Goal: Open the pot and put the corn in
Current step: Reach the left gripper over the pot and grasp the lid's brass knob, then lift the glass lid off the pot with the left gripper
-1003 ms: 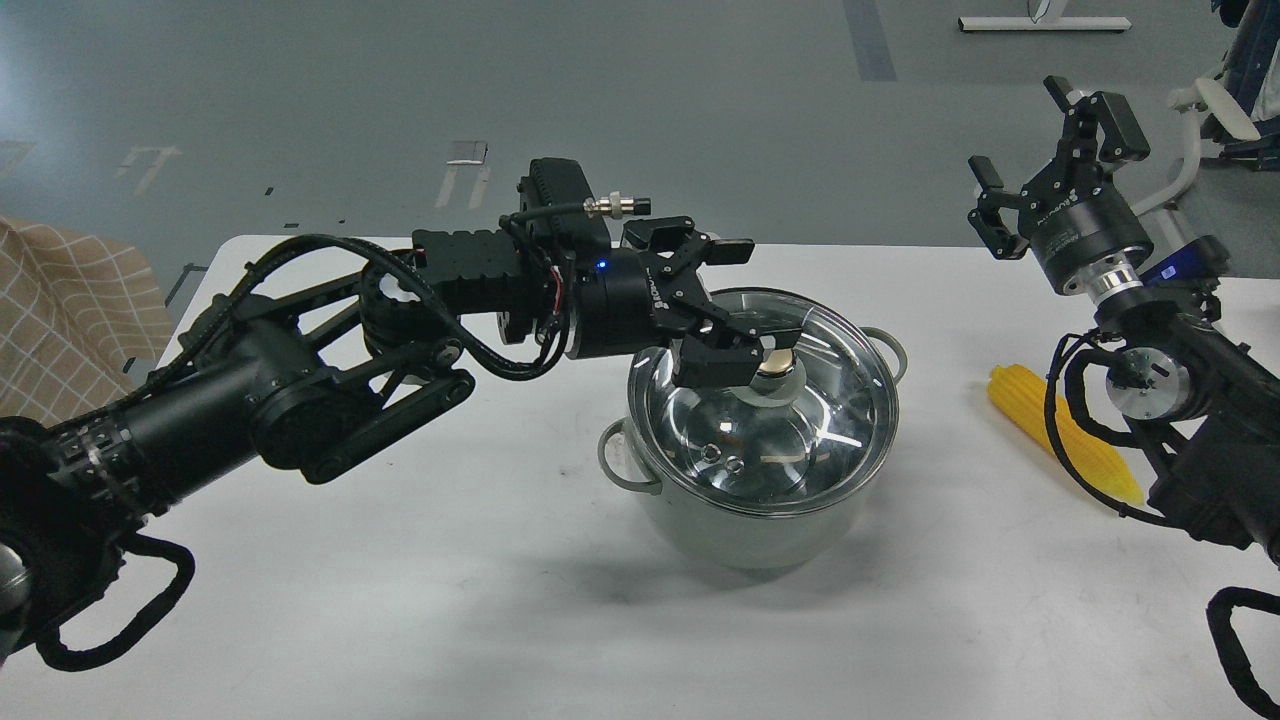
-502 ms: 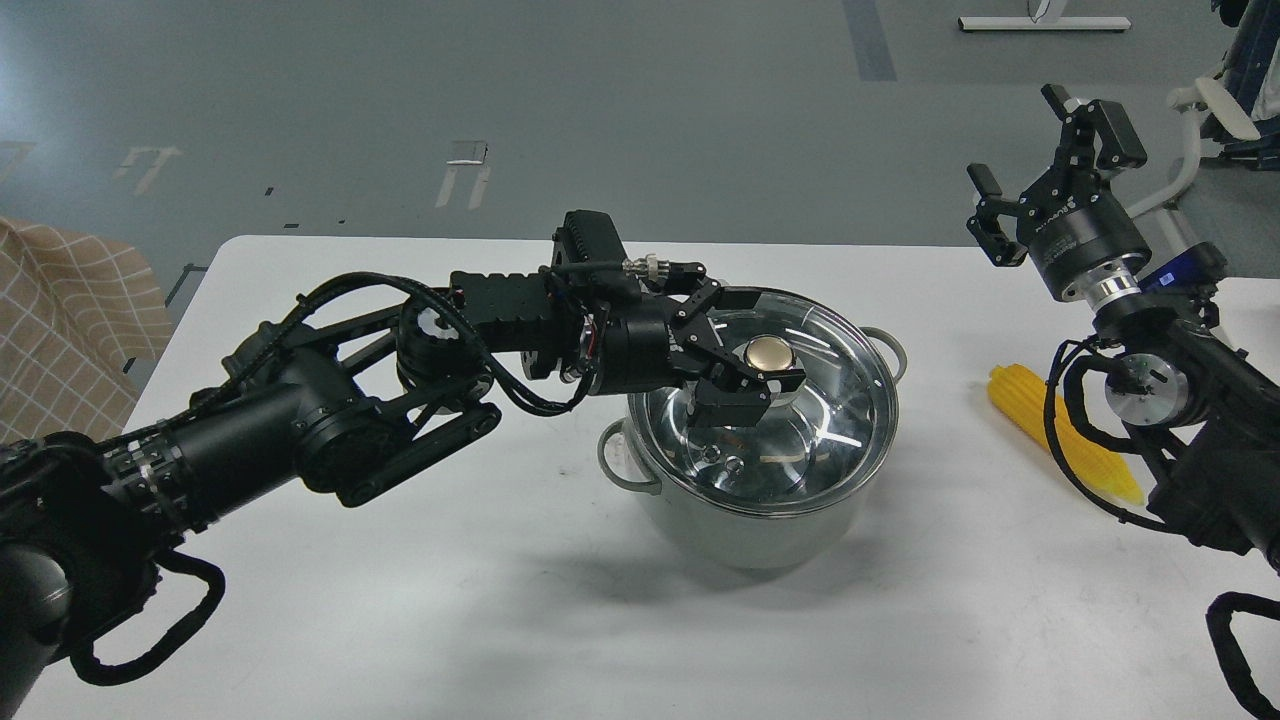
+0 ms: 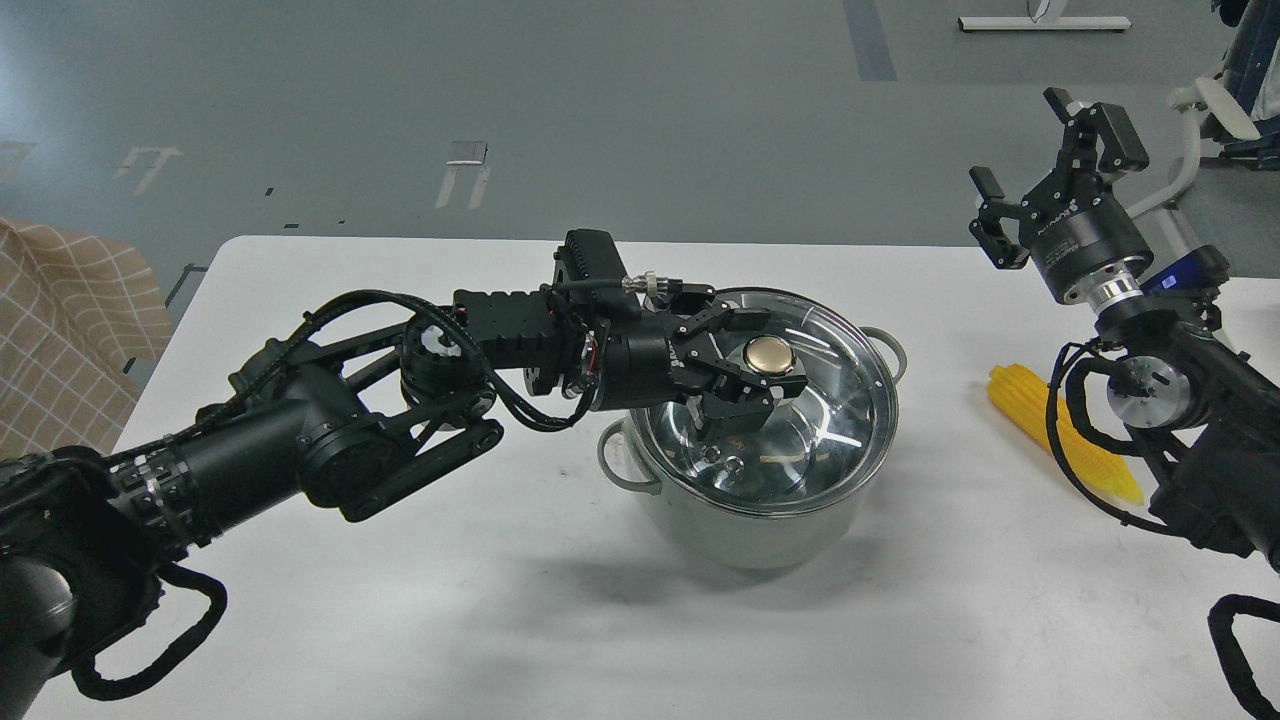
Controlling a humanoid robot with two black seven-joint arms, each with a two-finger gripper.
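Observation:
The lid is much wider than my open fingers, so my left gripper will next grab the glass lid (image 3: 840,400) by its narrow gold knob (image 3: 769,355).
The pale grey-green pot (image 3: 745,535) stands mid-table with its glass lid (image 3: 840,400) on it. The lid's gold knob (image 3: 768,353) is uncovered. My left gripper (image 3: 752,358) reaches in from the left at knob height. Its jaws are open and straddle the knob, one finger just beyond it and one just in front; I see no firm contact. The yellow corn (image 3: 1040,415) lies on the table to the right of the pot, partly hidden by my right arm. My right gripper (image 3: 1045,150) is open and empty, raised high above the table's back right.
The white table (image 3: 400,600) ends at its far edge just behind the pot. A beige checked cloth (image 3: 60,320) lies off the table's left side. Chair and frame legs (image 3: 1200,110) stand on the grey floor at the back right.
My left gripper dropped from above the lid to knob level and moved slightly to the right, and its jaws have narrowed around the knob. The right gripper has barely moved.

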